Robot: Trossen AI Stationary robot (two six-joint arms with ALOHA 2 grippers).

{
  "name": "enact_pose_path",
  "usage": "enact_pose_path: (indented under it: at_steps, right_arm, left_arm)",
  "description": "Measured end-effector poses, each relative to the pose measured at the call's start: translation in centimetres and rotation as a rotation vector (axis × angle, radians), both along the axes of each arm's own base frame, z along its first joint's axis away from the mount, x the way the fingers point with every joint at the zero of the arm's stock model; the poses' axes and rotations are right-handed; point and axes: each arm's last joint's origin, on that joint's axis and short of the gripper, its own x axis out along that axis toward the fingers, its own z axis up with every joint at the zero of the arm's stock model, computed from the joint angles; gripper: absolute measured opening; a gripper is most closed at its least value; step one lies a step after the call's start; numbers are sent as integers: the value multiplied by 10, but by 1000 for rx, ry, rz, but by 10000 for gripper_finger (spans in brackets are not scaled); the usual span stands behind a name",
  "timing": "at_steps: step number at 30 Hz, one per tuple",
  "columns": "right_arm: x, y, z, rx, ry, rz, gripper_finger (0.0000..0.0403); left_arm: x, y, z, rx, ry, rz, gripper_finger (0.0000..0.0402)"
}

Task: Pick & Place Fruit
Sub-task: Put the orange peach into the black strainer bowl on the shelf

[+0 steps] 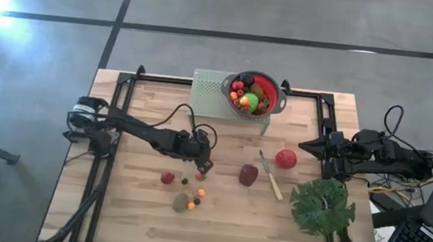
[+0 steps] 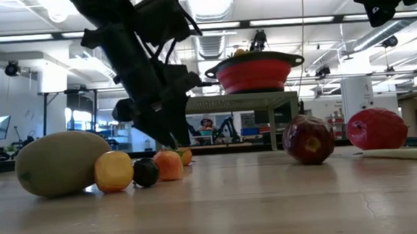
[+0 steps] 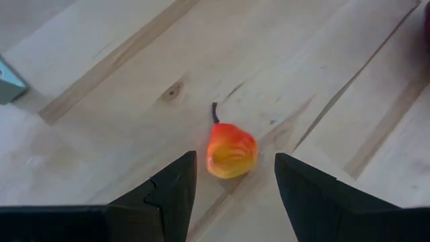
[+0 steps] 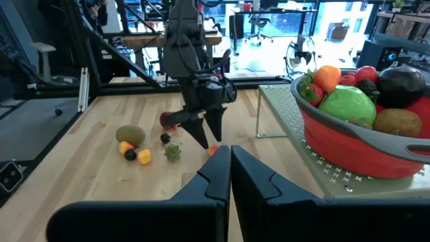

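Observation:
My left fingertips are still above the small orange-red fruit, and closing now would miss it. It is too early to close, so my left gripper lowers first, then closes.
A small orange-red fruit [image 3: 231,151] with a dark stem lies on the wooden table [image 1: 134,217]. My left gripper [image 3: 234,191] hangs open just above it, slanting down, one finger on either side and neither touching. In the high view this gripper [image 1: 205,166] is mid-table, right by the fruit [image 1: 200,177]. A strawberry [image 1: 167,178], a dark berry [image 1: 184,181], a kiwi [image 1: 181,203] and orange pieces [image 1: 202,192] lie close by. A maroon fruit [image 1: 249,174] and a red apple [image 1: 285,158] rest farther right. My right gripper [image 4: 230,168] waits shut at the right edge.
A red colander [image 1: 254,94] holding several fruits stands on a grey perforated stand [image 1: 211,96] at the far middle. A pale-handled knife [image 1: 270,175] lies between the maroon fruit and the apple. A green leaf [image 1: 322,206] lies at the near right.

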Motion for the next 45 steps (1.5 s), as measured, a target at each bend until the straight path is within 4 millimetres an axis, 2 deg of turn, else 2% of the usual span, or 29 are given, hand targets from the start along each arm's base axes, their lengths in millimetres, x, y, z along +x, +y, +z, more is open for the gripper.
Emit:
enact_pose_path:
  at_steps: [19, 28, 35, 39, 45]
  right_arm:
    - [0, 0, 0, 0, 0, 0, 8]
    - [0, 0, 0, 0, 0, 0, 8]
    - [0, 0, 0, 0, -1, 0, 8]
    - [0, 0, 0, 0, 0, 0, 8]
    - [0, 0, 0, 0, 0, 0, 8]
  left_arm:
    - [4, 5, -12, 42, 10, -44, 207]
    - [7, 5, -31, 44, 10, -41, 207]
    - [9, 5, -32, 46, 9, -37, 206]
    - [9, 5, -32, 45, 9, -35, 192]
    - [9, 5, -32, 36, 4, -21, 146]
